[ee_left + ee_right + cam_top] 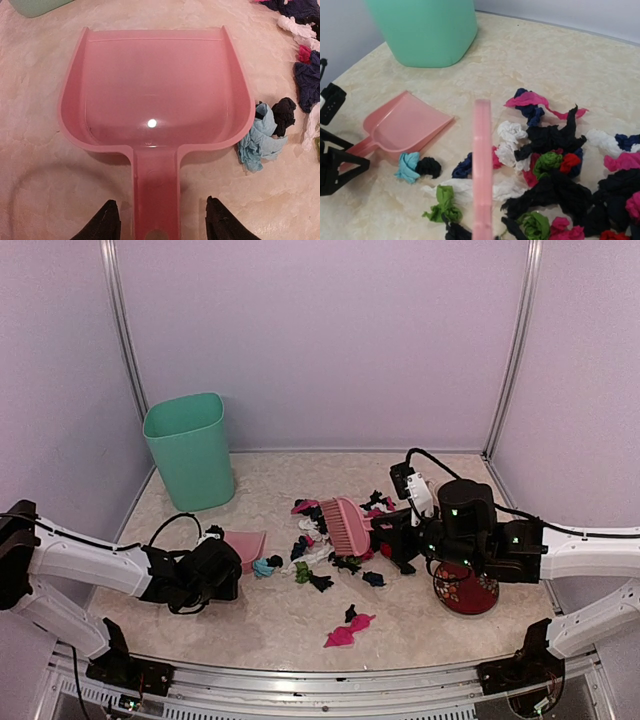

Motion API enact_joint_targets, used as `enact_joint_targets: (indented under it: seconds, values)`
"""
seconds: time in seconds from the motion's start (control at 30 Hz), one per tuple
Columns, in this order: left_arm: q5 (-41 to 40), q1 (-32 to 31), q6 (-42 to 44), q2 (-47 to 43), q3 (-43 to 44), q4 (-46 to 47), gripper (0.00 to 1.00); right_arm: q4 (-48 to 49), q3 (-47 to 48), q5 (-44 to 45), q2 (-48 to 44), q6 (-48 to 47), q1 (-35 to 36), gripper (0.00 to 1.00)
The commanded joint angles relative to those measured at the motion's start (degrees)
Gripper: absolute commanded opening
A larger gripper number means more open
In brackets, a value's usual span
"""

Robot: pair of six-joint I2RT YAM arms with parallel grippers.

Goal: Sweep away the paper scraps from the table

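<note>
The fingers of my left gripper reach low along both sides of the dustpan's handle, past its hole, so it is now time to close on the dustpan.
The paper scraps (318,545) lie in a loose heap of black, white, pink, green and red bits on the table (280,620), with a pink one and a small black one apart nearer the front (348,632). My left gripper (160,207) is open. Its fingers (106,222) stand on either side of the handle of the pink dustpan (155,95), with a gap on each side. The dustpan lies flat and has nothing in it. A teal scrap (260,142) and a black one (284,114) touch its right rim. My right gripper (395,535) is shut on the pink brush (345,525), seen edge-on (482,170) over the heap (550,165).
A mint-green bin (190,450) stands at the back left, just beyond the dustpan's mouth. A red patterned bowl (465,590) sits under my right arm at the front right. Pale walls close in the table's back and sides.
</note>
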Motion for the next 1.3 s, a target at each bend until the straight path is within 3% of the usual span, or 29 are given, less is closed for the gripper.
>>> enact_joint_targets:
  seconds: [0.0,0.5,0.87,1.27]
  values:
    - [-1.43,-0.34,0.40,1.73,0.17,3.01,0.54,0.59,0.59,-0.41,-0.61,0.60,-0.51,0.00]
    - [-3.42,-0.30,1.28,3.38,1.73,3.17,0.35,0.22,-0.03,-0.07,-0.97,1.22,-0.46,0.00]
    - [-3.19,-0.34,4.61,1.10,2.88,2.86,0.00,-2.30,1.35,1.53,-0.36,0.19,-2.10,0.00]
    - [-4.25,-0.34,6.30,-9.16,8.31,-8.12,0.00,-5.61,3.42,0.92,-0.98,-3.13,-7.02,0.00]
